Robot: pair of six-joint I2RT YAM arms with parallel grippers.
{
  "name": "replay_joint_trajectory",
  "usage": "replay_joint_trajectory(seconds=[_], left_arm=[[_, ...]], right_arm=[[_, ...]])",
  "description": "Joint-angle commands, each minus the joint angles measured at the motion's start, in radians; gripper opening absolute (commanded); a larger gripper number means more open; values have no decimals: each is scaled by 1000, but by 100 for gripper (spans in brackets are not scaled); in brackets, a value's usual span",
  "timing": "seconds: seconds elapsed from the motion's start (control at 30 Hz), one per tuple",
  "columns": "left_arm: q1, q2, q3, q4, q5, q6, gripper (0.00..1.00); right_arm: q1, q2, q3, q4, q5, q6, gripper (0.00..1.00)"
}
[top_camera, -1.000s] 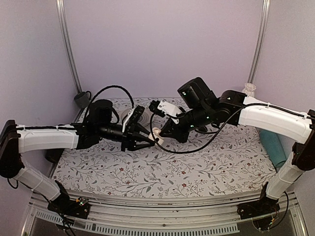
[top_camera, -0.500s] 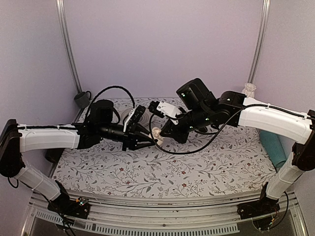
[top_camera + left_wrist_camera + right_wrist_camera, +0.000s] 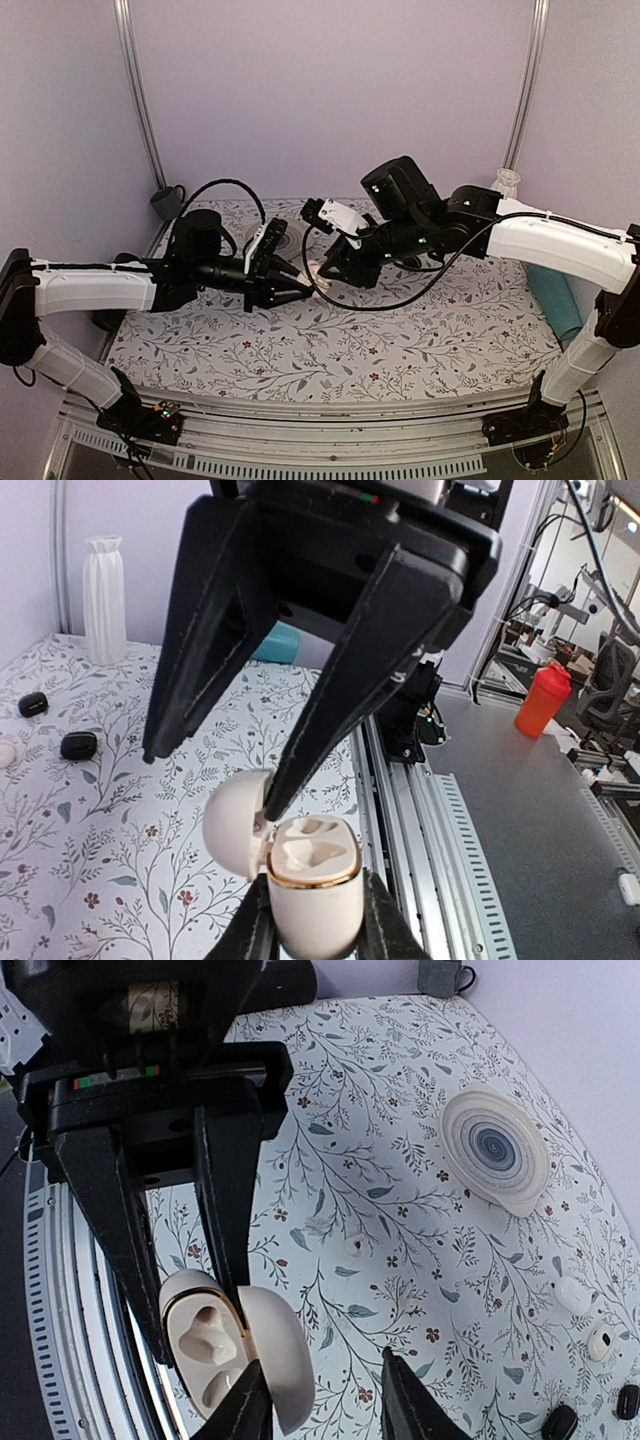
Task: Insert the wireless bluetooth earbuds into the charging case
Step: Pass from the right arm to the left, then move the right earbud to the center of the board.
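Observation:
My left gripper would bring the white charging case up with it, lid open, if I lifted it now. Its fingers are shut around its body.
My left gripper is shut on the white charging case and holds it upright above the table. Its lid is swung open and both wells show empty. The case also shows in the right wrist view. My right gripper is open and empty. It straddles the lid, with one fingertip at the hinge. Two white earbuds lie on the cloth far from the case. One white bud shows at the left edge of the left wrist view.
Small black rounded pieces lie near the earbuds. A spiral-patterned disc sits at the back of the table. A white ribbed vase stands at the back right, a teal roll at the right edge, and a grey cup at the back left.
My left arm has shifted slightly left and lower with the case. My right gripper has followed and stays at the open lid.

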Motion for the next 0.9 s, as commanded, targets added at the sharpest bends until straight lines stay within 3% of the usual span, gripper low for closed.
replay_joint_trajectory(seconds=[0.0,0.27,0.53,0.87], left_arm=[[-12,-52,-65,167,-25,-18,0],[-15,-95,-141,285,-81,-51,0],[-11,-114,-238,427,-227,-121,0],[17,-208,-353,547,-416,-125,0]], right_arm=[[-13,-57,-36,82,-52,29,41],[-51,-84,-93,188,-146,103,49],[-64,-119,-140,331,-218,212,56],[-136,-158,-229,410,-144,362,63]])
